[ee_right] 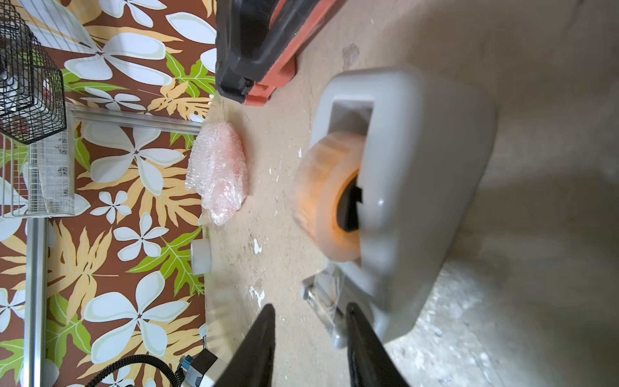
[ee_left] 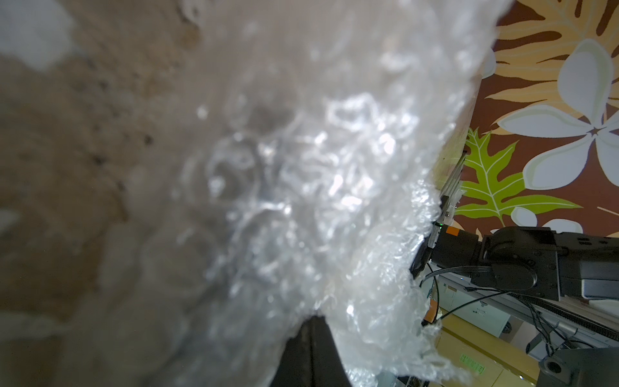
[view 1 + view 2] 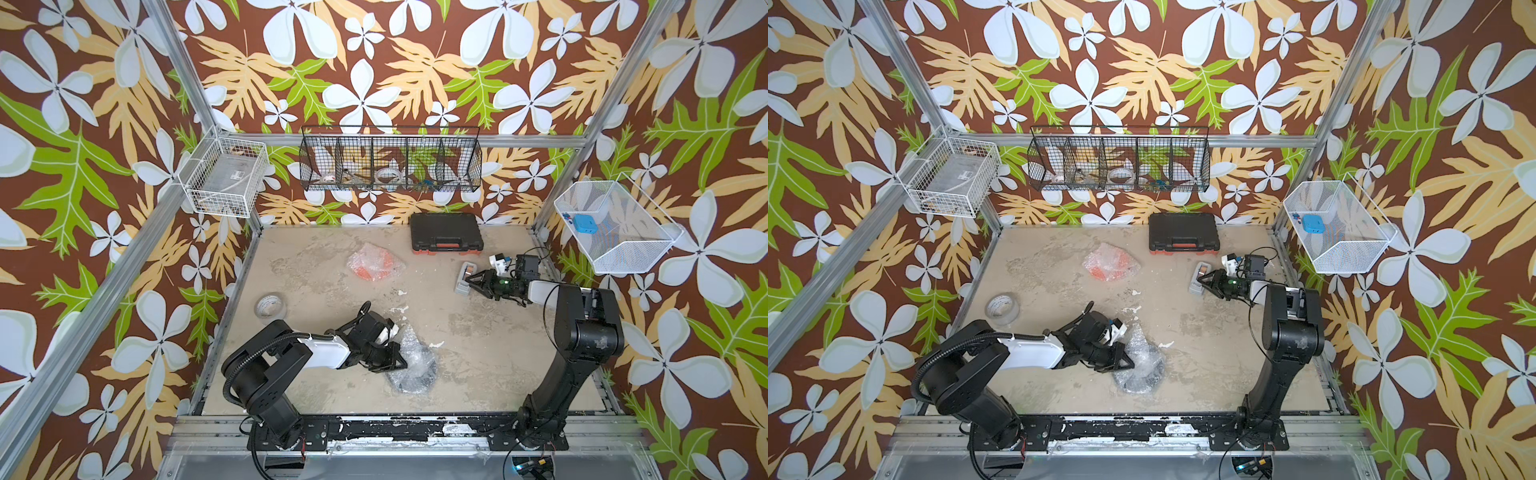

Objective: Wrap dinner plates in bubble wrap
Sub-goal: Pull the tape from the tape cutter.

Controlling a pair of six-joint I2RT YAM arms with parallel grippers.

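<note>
My right gripper needs to pinch the tape's loose end [image 3: 461, 289] at the grey dispenser's cutter next, because the tape still has to be pulled out to seal the wrap.
A dinner plate [image 3: 430, 372] lies near the table's front, loosely covered by crumpled bubble wrap [image 3: 409, 353] [image 3: 1138, 353]. My left gripper [image 3: 404, 365] [image 3: 1132, 365] is shut on an edge of that wrap. In the left wrist view the wrap [image 2: 301, 167] fills the picture above the closed left gripper [image 2: 315, 318]. An orange dinner plate [image 3: 372, 266] [image 3: 1109, 264] [image 1: 217, 171] sits wrapped at the back middle. My right gripper [image 3: 468, 284] [image 3: 1202, 286] [image 1: 311, 306] stands open at the grey tape dispenser [image 3: 464, 276] [image 1: 418, 167], one finger beside its cutter end.
A whitish tape roll [image 3: 271, 306] [image 3: 1003, 308] lies at the left. A black and red tool case [image 3: 446, 235] [image 1: 261, 43] stands at the back, just behind the dispenser. Wire baskets [image 3: 390, 160] hang on the walls above the table.
</note>
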